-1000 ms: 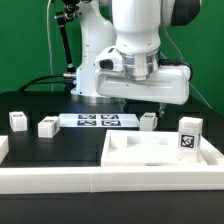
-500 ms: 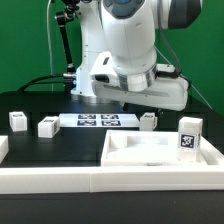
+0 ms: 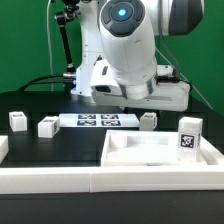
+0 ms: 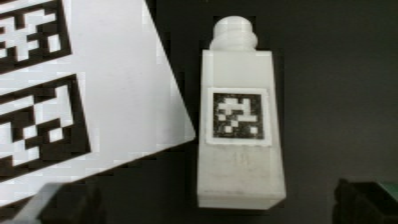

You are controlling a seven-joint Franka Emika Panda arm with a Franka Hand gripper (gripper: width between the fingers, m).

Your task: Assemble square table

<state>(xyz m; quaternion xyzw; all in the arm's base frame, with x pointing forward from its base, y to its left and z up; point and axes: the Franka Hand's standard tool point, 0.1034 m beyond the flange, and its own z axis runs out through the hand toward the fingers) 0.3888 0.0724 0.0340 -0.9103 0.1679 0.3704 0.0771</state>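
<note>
The flat white leg's body is still below my open fingers, so I should lower my gripper to it before I close on the leg.
The square table's slab (image 3: 150, 151) lies at the exterior view's right, with one tagged leg (image 3: 189, 136) standing at its right edge. Two short white legs (image 3: 18, 121) (image 3: 47, 127) lie at the left. A fourth leg (image 3: 149, 120) lies just right of the marker board (image 3: 98, 121). My arm's hand (image 3: 158, 95) hangs over that leg, and its fingers are hard to make out there. In the wrist view this leg (image 4: 237, 120) lies flat, tag up. My gripper (image 4: 217, 205) is open, and its dark fingertips (image 4: 365, 196) stand wide apart on both sides of the leg's end without touching it.
Long white border rails (image 3: 60, 178) run along the front of the black table. The marker board's corner (image 4: 71, 90) lies close beside the leg in the wrist view. A black stand and cables (image 3: 62, 50) rise behind the arm's base.
The arm has turned and its hand has come down over the leg by the marker board. No part has moved.
</note>
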